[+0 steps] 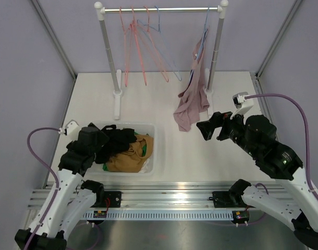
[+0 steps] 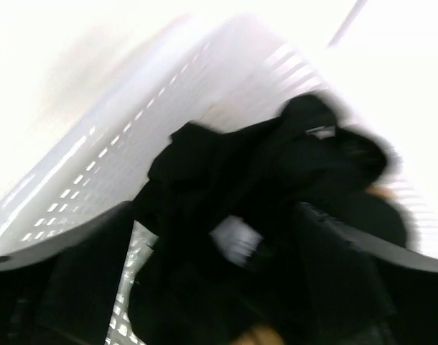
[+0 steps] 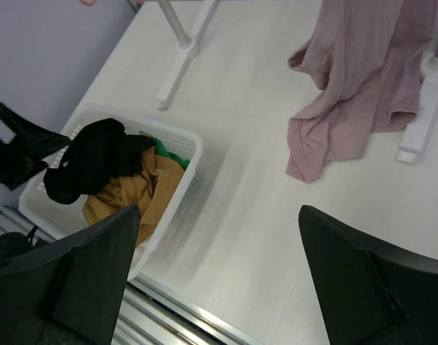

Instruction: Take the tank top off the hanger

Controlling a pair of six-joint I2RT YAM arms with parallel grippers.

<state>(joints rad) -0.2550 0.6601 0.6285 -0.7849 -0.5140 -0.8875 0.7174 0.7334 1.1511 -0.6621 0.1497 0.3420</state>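
Next, my right gripper grabs the light blue hanger's near arm (image 1: 203, 41) just below its hook to remove the tank top, which leaves the far arm free.
A mauve tank top (image 1: 190, 101) hangs from a light blue hanger (image 1: 203, 39) at the right end of the rail, and its lower part lies bunched on the table. It also shows in the right wrist view (image 3: 355, 93). My right gripper (image 1: 204, 129) is open and empty, just right of the fabric's lower end and apart from it; in its own view (image 3: 219, 212) bare table lies between the fingers. My left gripper (image 1: 103, 141) is open over the white basket (image 1: 151, 156), with a black garment (image 2: 262, 158) between its fingers in a blurred view.
The white clothes rack (image 1: 161, 9) stands at the back on two feet, with several empty pink and blue hangers (image 1: 143, 47) on its left half. The basket (image 3: 179, 133) holds the black garment (image 1: 117, 139), a mustard one (image 1: 129, 158) and a green one (image 3: 172, 154).
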